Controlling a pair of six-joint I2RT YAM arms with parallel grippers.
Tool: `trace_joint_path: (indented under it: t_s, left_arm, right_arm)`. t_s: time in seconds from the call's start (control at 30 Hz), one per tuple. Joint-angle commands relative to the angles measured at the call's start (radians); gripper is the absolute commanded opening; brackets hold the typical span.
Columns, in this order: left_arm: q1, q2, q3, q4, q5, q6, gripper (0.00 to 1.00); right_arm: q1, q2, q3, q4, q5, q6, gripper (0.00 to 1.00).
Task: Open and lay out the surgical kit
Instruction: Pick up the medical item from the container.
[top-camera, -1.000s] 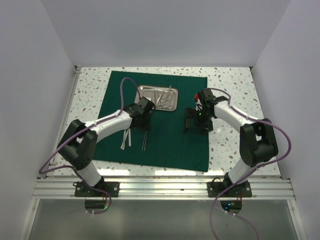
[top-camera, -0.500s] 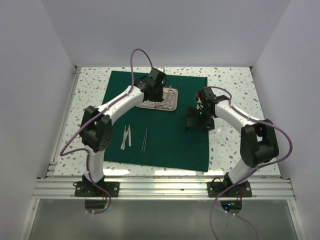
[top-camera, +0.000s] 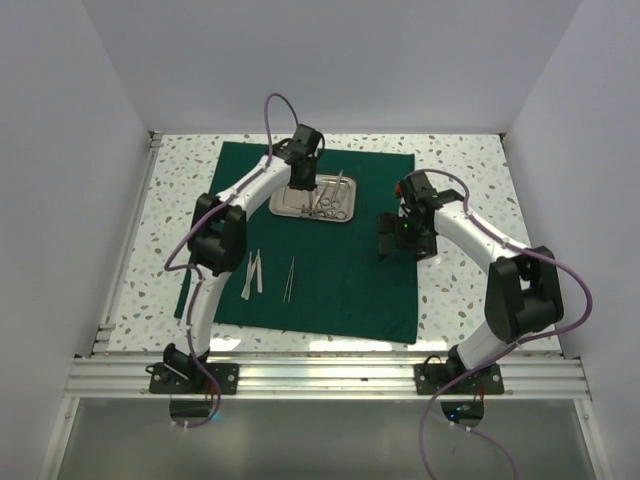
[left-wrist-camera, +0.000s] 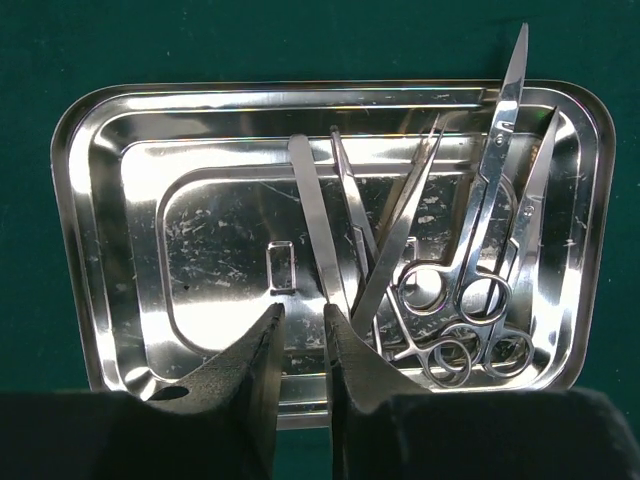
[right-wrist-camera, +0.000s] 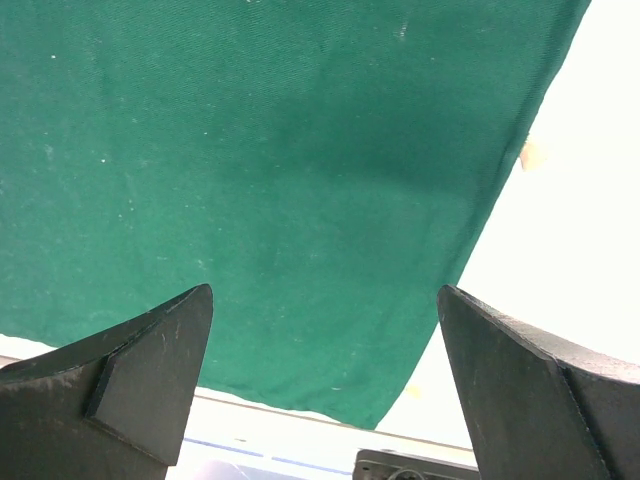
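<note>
The flat tweezers need to lie flat on the cloth, so my left gripper should next grab the flat tweezers around mid-length, with its fingers across the long sides.
The dark green cloth (top-camera: 340, 280) lies spread flat on the table. The steel tray (top-camera: 285, 203) sits on its far half. In the left wrist view the tray (left-wrist-camera: 80, 200) holds ring-handled scissors and clamps (left-wrist-camera: 480, 270) and flat tweezers (left-wrist-camera: 318, 230). My left gripper (top-camera: 303, 186) hovers over the tray's middle; its jaws (left-wrist-camera: 303, 310) stand a narrow gap apart with nothing between them. Two pale tweezers (top-camera: 252, 272) and a thin instrument (top-camera: 290, 278) lie on the cloth. My right gripper (top-camera: 400, 240) is wide open and empty (right-wrist-camera: 325, 290) over the cloth's right edge (right-wrist-camera: 250, 150).
Speckled white tabletop (top-camera: 460, 170) surrounds the cloth; bare table (right-wrist-camera: 580, 250) shows beside the cloth in the right wrist view. White walls close in the left, back and right. A metal rail (top-camera: 330, 375) runs along the near edge by the arm bases.
My left arm has swung from the middle of the cloth back to the tray, leaving the thin instrument lying on the cloth. My right arm has barely shifted.
</note>
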Motion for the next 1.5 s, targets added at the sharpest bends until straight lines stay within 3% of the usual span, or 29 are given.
trace_joint_path:
  t_s: [0.0,0.33,0.73,0.97,1.13,1.47]
  left_arm:
    - [-0.011,0.010,0.052,-0.007,0.014,0.052,0.26]
    - [-0.011,0.030,0.034,0.041,0.032,0.052,0.42]
    - [-0.011,0.127,0.100,0.030,0.003,0.060,0.41]
    - [-0.011,0.153,0.126,0.025,-0.006,0.066,0.25]
    - [-0.011,0.161,0.118,0.019,-0.006,0.072,0.00]
    - [-0.006,0.052,0.146,0.022,-0.080,0.088,0.00]
  right_arm:
    - [-0.005,-0.006,0.045,-0.024,0.027,-0.028,0.99]
    - [-0.005,0.067,0.109,-0.028,0.014,-0.039,0.98]
    - [-0.005,0.106,0.132,-0.026,0.008,-0.042,0.98]
    - [-0.008,0.129,0.145,-0.029,0.005,-0.040,0.98]
    - [-0.006,0.144,0.155,-0.031,-0.001,-0.040,0.98]
    - [-0.008,0.155,0.168,-0.034,-0.018,-0.036,0.98]
